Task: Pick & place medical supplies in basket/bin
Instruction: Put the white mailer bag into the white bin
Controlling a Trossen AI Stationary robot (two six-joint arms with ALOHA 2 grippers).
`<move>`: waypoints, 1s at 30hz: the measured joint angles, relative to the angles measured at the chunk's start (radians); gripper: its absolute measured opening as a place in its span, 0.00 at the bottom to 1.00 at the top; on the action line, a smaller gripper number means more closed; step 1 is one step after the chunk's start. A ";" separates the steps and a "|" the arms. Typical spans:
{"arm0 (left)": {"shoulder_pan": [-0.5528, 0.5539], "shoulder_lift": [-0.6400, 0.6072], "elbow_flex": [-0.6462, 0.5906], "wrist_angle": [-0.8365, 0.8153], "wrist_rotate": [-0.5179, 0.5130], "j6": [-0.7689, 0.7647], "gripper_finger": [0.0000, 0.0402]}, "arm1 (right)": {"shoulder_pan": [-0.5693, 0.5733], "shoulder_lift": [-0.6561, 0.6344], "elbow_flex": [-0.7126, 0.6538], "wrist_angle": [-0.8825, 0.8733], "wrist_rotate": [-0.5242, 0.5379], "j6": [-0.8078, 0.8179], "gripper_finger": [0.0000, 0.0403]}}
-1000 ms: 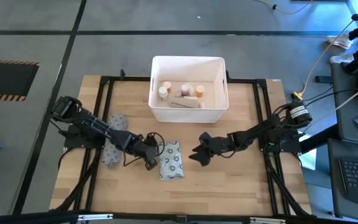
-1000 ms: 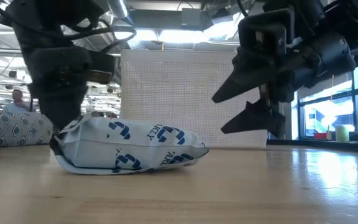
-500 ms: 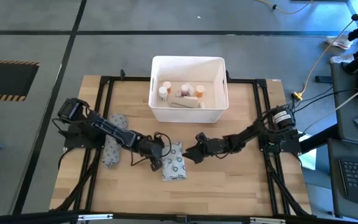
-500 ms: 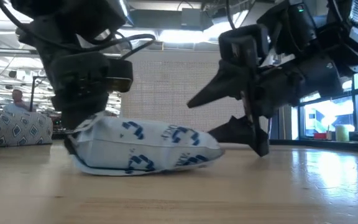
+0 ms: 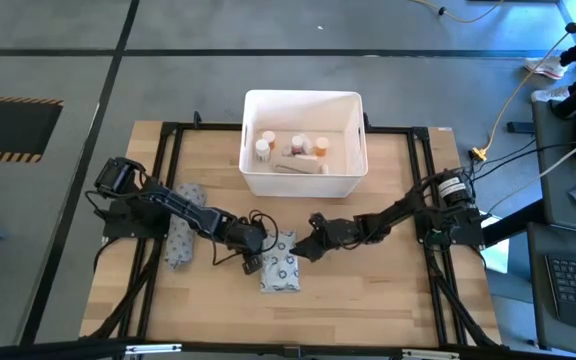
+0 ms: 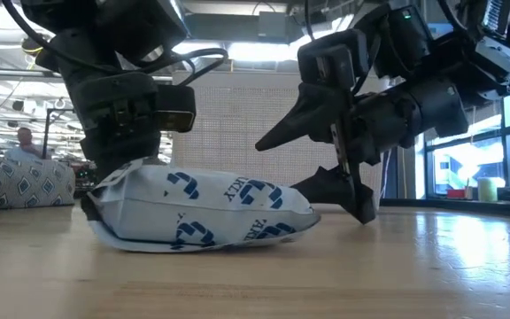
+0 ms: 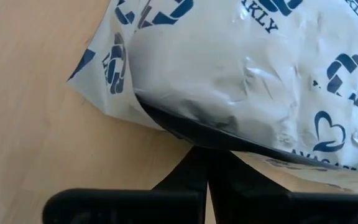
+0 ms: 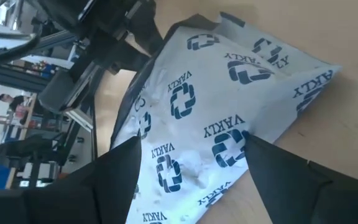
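The logo-printed packet goes into the white bin next, so I should grip it with my right gripper by its long edge [image 5: 295, 262].
A grey-white packet [image 5: 280, 262] printed with blue logos lies flat on the table, in front of the white bin [image 5: 354, 180]. The bin holds small white bottles [image 5: 265, 145] with orange and pink caps. My left gripper [image 5: 256, 250] is shut at the packet's left long edge. My right gripper [image 5: 303, 246] is open at the packet's right side. In the low view its upper finger [image 6: 282, 135] hangs over the packet [image 6: 202, 208] and its lower finger [image 6: 335, 188] is down by the table. Whether the right gripper touches the packet, I cannot tell. My left gripper has its shut fingertips [image 7: 207, 163] against the packet's left long edge [image 7: 185, 121], near one end. The tips come slanting down from the table's left and sit low, at the packet's underside. The packet bulges over them and rests on the table.
A second packet [image 5: 183, 235] with a diamond pattern lies on the table's left part under my left arm, and shows in the low view [image 6: 16, 182]. Black frame rails [image 5: 168, 180] border the wooden top. Bare wood lies at the near edge and on the right.
My right gripper has moved toward the table's left and down, bringing its open fingers around the packet's right side. My left gripper has shifted to the right against the packet, and the packet has slid a little to the right.
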 joint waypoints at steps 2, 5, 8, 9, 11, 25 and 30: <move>0.002 0.000 0.000 0.001 0.005 0.004 0.01 | -0.003 -0.001 0.002 -0.029 -0.004 0.026 0.71; 0.004 0.000 -0.001 0.003 0.006 0.007 0.00 | -0.003 -0.001 0.003 -0.048 -0.014 0.039 0.71; 0.004 0.000 -0.001 0.004 0.016 0.016 0.00 | -0.003 -0.003 0.003 -0.050 -0.037 0.042 0.71; 0.004 0.000 -0.001 0.004 0.018 0.017 0.01 | -0.005 -0.006 0.002 -0.054 -0.055 0.046 0.71; 0.004 0.002 -0.001 0.008 0.021 0.017 0.01 | -0.018 -0.019 0.003 -0.077 -0.102 0.054 0.71; 0.004 0.002 -0.001 0.026 0.021 0.052 0.01 | -0.024 -0.053 0.213 -0.588 -0.138 -0.003 0.71; 0.003 0.006 -0.003 0.083 0.021 0.079 0.00 | -0.023 -0.046 0.227 -0.588 -0.096 0.014 0.70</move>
